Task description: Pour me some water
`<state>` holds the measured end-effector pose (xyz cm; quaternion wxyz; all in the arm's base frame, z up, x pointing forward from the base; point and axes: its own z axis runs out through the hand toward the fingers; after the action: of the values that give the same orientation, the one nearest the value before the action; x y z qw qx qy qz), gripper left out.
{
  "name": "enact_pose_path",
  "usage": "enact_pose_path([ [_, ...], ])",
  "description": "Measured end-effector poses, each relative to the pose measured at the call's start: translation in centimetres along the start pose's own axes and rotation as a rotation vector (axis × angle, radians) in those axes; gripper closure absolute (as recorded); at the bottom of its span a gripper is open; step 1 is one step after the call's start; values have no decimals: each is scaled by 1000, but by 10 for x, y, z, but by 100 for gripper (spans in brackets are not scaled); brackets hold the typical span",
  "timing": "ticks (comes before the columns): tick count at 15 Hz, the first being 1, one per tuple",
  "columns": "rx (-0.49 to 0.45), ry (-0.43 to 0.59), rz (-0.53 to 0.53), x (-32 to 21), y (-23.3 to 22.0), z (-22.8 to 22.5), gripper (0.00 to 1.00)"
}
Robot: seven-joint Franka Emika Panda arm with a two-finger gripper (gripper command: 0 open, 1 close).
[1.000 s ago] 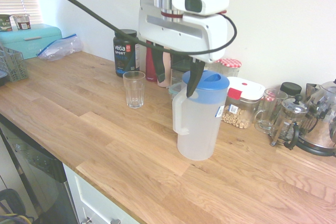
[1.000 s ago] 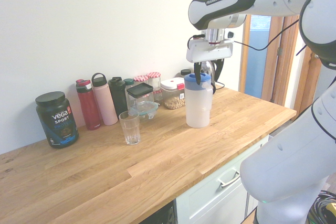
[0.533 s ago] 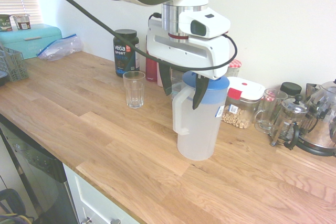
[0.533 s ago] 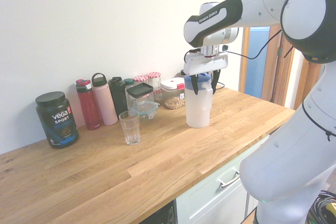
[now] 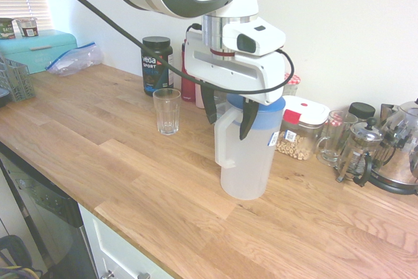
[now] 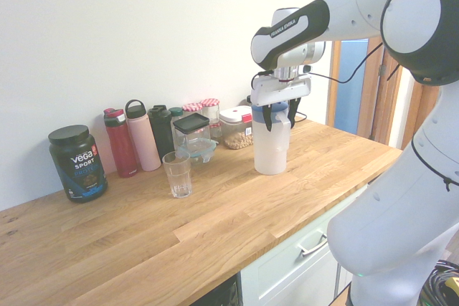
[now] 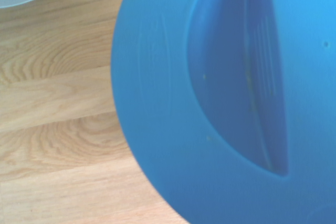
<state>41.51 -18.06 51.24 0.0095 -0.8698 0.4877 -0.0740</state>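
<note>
The pitcher holds water under a wide blue lid, so the gripper should next grab the top of its handle to pour from the pitcher.
A translucent white pitcher (image 5: 251,161) with a blue lid (image 5: 268,110) stands on the wooden counter (image 5: 98,155). My gripper (image 5: 228,114) is open and lowered over the pitcher's top, one dark finger (image 5: 210,104) outside the handle and the other against the lid's front. From the other side, the gripper (image 6: 278,116) straddles the pitcher (image 6: 270,152) too. The blue lid (image 7: 210,103) fills the wrist view. An empty clear glass (image 5: 167,110) stands upright to the left, apart from the pitcher; the second exterior view also shows the glass (image 6: 177,173).
Along the wall stand a black Vega tub (image 5: 157,65), several bottles (image 6: 136,141), jars, a chickpea container (image 5: 299,129), a French press (image 5: 356,151) and a kettle (image 5: 401,148). A teal bread box (image 5: 36,49) and zip bag (image 5: 75,58) sit at far left.
The gripper has come down from above the lid until its open fingers reach past the pitcher's rim beside the handle. Pitcher and glass have not moved.
</note>
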Motion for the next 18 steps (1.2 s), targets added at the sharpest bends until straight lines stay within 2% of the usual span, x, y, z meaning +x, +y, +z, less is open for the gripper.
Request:
enact_pose_path([
  [18,-9,-4,-23,6,-4,9,100],
])
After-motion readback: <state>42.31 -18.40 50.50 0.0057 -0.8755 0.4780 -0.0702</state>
